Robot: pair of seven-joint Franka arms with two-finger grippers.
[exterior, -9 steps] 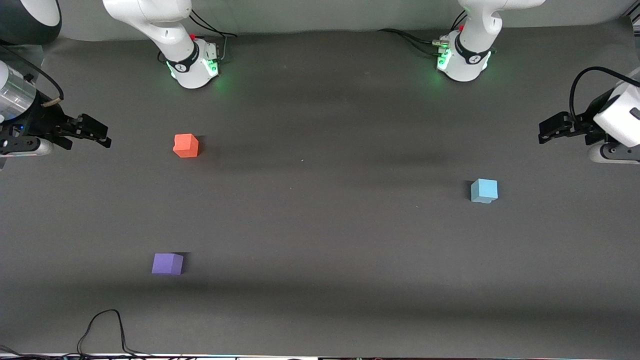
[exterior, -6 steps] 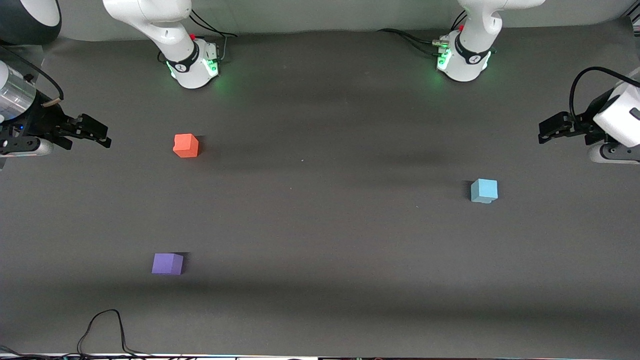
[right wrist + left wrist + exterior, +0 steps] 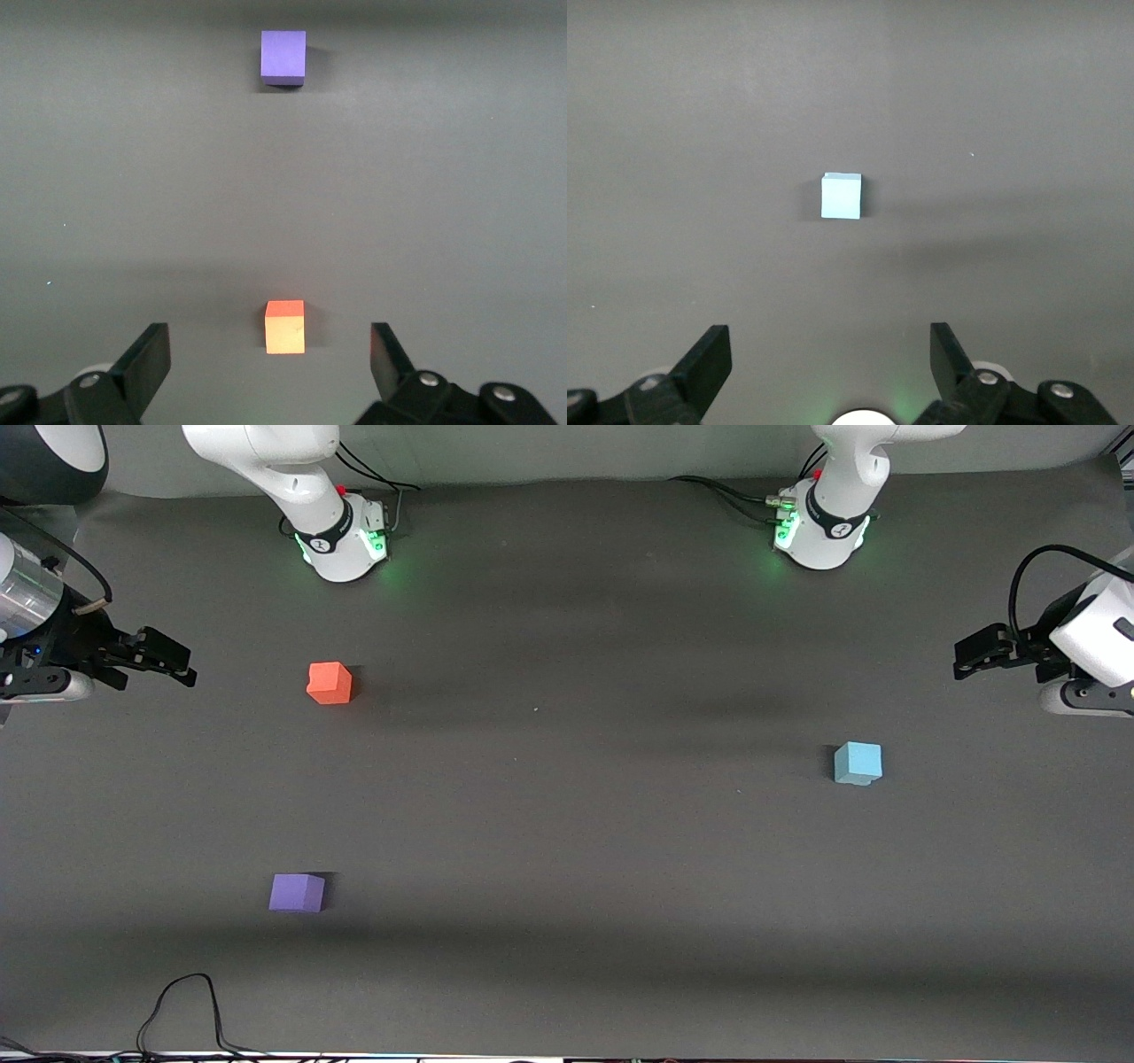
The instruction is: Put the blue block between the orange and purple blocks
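The left gripper grabs the blue block by its body [image 3: 858,764] [image 3: 841,196] next, to place it between the orange and purple blocks.
The light blue block [image 3: 858,763] sits on the dark mat toward the left arm's end; it also shows in the left wrist view [image 3: 841,196]. The orange block [image 3: 330,683] and the purple block [image 3: 297,892] sit toward the right arm's end, the purple one nearer the front camera, with a wide bare gap between them. Both show in the right wrist view, the orange [image 3: 285,327] and the purple [image 3: 283,57]. My left gripper [image 3: 970,657] is open and empty, up at the table's end beside the blue block. My right gripper [image 3: 182,666] is open and empty, beside the orange block.
The two arm bases [image 3: 341,540] [image 3: 819,531] stand at the edge farthest from the front camera. A black cable [image 3: 186,1001] loops on the mat at the edge nearest the camera, near the purple block. The dark grey mat [image 3: 567,824] covers the table.
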